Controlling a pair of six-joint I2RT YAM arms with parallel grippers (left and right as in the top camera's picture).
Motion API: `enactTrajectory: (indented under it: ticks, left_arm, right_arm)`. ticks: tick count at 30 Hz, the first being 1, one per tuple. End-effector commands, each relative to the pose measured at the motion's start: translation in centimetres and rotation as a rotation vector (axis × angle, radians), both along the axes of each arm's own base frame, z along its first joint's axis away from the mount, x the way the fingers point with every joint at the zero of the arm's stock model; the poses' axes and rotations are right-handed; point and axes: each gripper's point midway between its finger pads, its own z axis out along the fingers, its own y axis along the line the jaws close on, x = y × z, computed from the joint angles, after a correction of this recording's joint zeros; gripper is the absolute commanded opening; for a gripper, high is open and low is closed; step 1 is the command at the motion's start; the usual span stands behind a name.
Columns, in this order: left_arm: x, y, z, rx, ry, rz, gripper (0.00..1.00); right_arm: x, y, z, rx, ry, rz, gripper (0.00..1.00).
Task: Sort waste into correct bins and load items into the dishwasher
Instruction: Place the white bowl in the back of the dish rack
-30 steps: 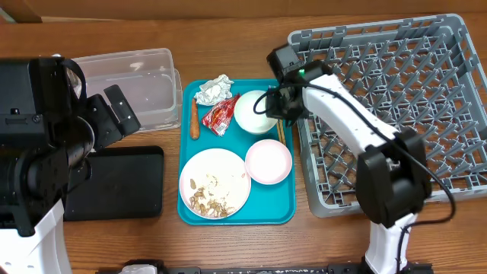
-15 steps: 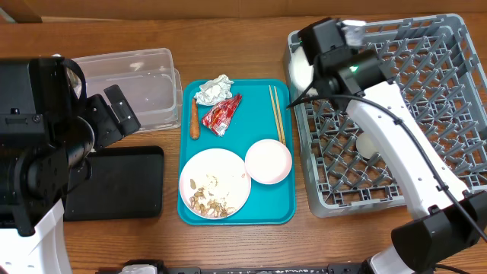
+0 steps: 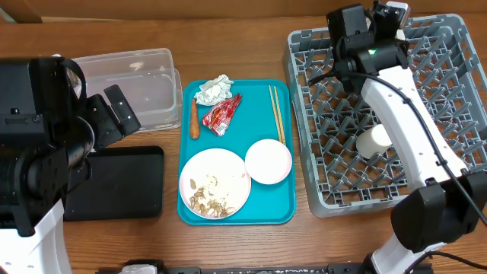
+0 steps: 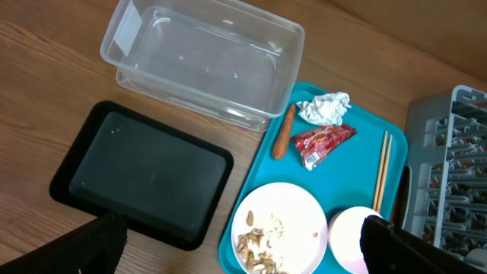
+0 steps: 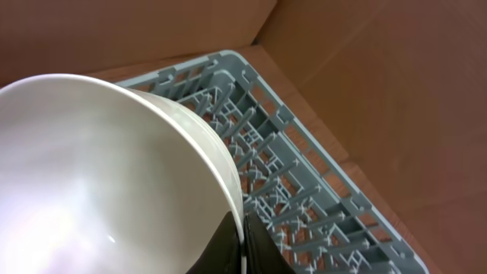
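My right gripper lowers the white bowl next, before releasing it, since the bowl still hangs above the dish rack's wires at the rack's far edge.
My right gripper (image 3: 386, 17) is over the far edge of the grey dish rack (image 3: 403, 171), shut on the rim of a white bowl (image 5: 99, 175) that fills the right wrist view. A small white cup (image 3: 373, 141) lies in the rack. On the teal tray (image 3: 236, 215) are the plate with food scraps (image 3: 214, 183), the pinkish bowl (image 3: 268, 161), chopsticks (image 3: 276, 114), a white napkin (image 3: 214, 90), a red wrapper (image 3: 222, 114) and a carrot stick (image 3: 194, 120). My left gripper (image 4: 243, 232) is open and empty, high above the table's left side.
The clear tub (image 3: 133, 80) sits at the back left and the flat black tray (image 3: 122, 183) lies in front of it; both also show in the left wrist view, tub (image 4: 205, 61) and tray (image 4: 144, 175). A cardboard wall stands behind the rack.
My right gripper lifted the white bowl off the teal tray and carried it right and back over the rack's far edge. The left arm has not moved.
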Motion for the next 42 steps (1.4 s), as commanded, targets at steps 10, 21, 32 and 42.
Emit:
enactTrajectory:
  ticks: [10,21,32,42]
  left_arm:
    - [0.1,0.2,0.1,0.016,0.0,-0.006,1.0]
    - [0.1,0.2,0.1,0.016,0.0,-0.006,1.0]
    - [0.1,0.2,0.1,0.016,0.0,-0.006,1.0]
    - [0.1,0.2,0.1,0.016,0.0,-0.006,1.0]
  right_arm:
    - [0.1,0.8,-5.0,-0.171,0.193,0.023,0.04]
    - [-0.7,0.4,-7.6,-0.208,0.23,0.014,0.04]
    - [-1.3,0.1,-6.3,-0.33,0.208,-0.026,0.04]
    - [-1.6,0.3,-4.2,-0.428,0.161,-0.061,0.04]
